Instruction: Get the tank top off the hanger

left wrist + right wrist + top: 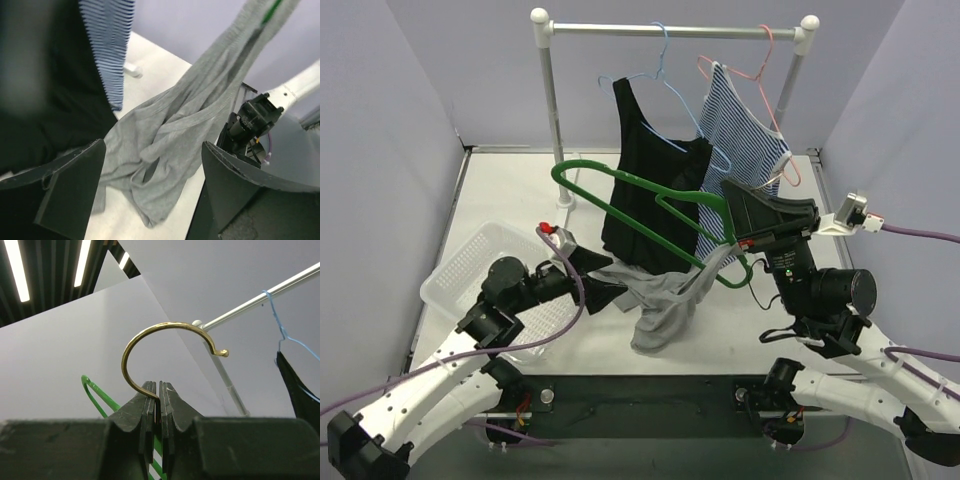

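Observation:
My left gripper picks up the grey tank top by the strap next, just below the green hanger's end, to slide it off.
My right gripper (730, 192) is shut on the neck of the gold hook (150, 335) of a green hanger (582, 164), holding it tilted above the table. A grey tank top (665, 300) lies mostly crumpled on the table, and one strap runs up to the hanger's lower right end. My left gripper (608, 280) sits just left of the grey cloth, open. In the left wrist view the tank top (165, 135) lies beyond the spread fingers, with nothing between them. In the right wrist view the fingers (158, 386) pinch the hook's stem.
A metal rack (670, 30) at the back carries a black top (645, 190) on a blue hanger and a striped top (740, 130) on a pink hanger. A white basket (465, 270) stands at the left, beside my left arm.

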